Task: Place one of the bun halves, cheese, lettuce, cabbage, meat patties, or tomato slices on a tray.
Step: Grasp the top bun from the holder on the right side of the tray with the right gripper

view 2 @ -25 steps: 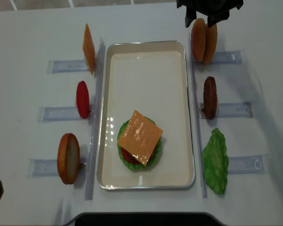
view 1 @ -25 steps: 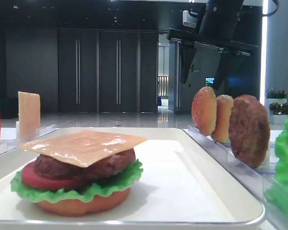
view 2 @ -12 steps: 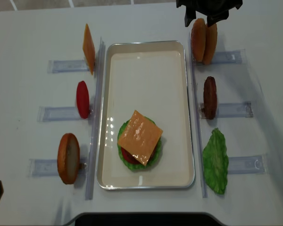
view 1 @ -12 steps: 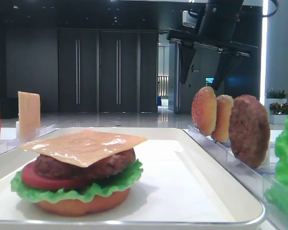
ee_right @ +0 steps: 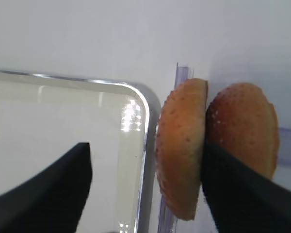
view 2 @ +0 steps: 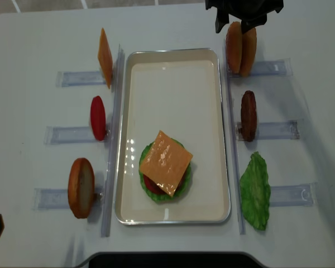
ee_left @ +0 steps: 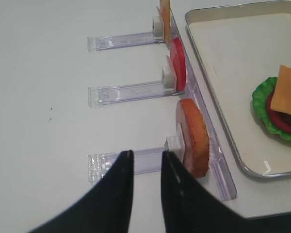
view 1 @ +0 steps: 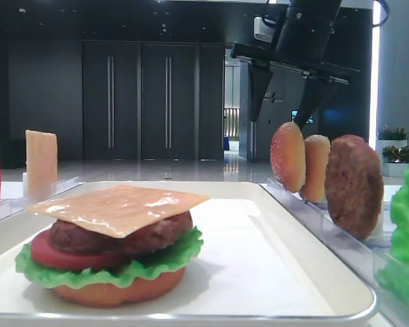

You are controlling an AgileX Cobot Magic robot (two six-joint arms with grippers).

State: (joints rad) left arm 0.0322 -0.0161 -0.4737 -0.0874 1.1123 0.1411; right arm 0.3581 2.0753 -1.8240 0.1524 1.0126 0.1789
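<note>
The speckled bun half is broad from end to end, so the robot's right gripper should grab it across its slim upper edge next.
The speckled domed bun half (ee_right: 182,145) stands on edge in a clear rack beside the white tray (ee_right: 63,111). My right gripper (ee_right: 144,148) is open and straddles it: one finger hangs over the tray and the other sits between this bun and the smaller bun half (ee_right: 242,124). From above, the right gripper (view 2: 233,23) is over the bun pair (view 2: 233,49) at the tray's (view 2: 173,51) far right corner. A stack topped with cheese (view 2: 165,162) over lettuce (view 2: 147,181) lies on the tray. My left gripper (ee_left: 146,155) hovers with a narrow gap and holds nothing.
Clear racks flank the tray. On the right are a meat patty (view 2: 248,114) and a lettuce leaf (view 2: 255,190). On the left are a cheese slice (view 2: 104,56), a tomato slice (view 2: 98,117) and a flat bun bottom (view 2: 81,187), which is just right of my left fingers.
My right gripper has shifted slightly left around the bun halves. The food and the left arm have not moved.
</note>
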